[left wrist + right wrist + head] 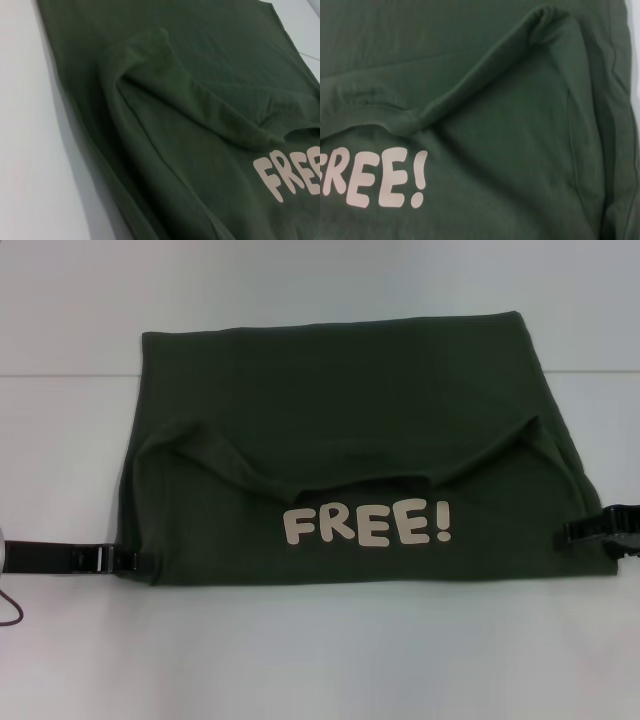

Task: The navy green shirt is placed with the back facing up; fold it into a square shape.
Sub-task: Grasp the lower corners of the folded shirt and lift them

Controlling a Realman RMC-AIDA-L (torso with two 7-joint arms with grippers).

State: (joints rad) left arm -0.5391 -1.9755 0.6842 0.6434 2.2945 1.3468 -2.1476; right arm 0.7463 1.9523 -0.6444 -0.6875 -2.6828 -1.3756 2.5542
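The shirt (340, 390) has my fingertips in past its side edge, down at the cloth of its near corner. My right gripper should close on the shirt.
The navy green shirt (340, 390) lies on the white table (320, 660). Its near part is folded back over itself, and that flap shows a cream "FREE!" print (366, 526). A curved fold edge runs across the middle of the cloth. My left gripper (130, 562) lies low at the shirt's near left corner, touching the cloth edge. My right gripper (572, 531) sits at the near right corner, against the fabric. Both wrist views show the shirt (200, 75) (495, 60), its raised fold ridge and part of the print.
White tabletop surrounds the shirt on all sides, with a broad strip between its near edge and me. A thin dark cable (12, 615) loops at the far left edge, by my left arm.
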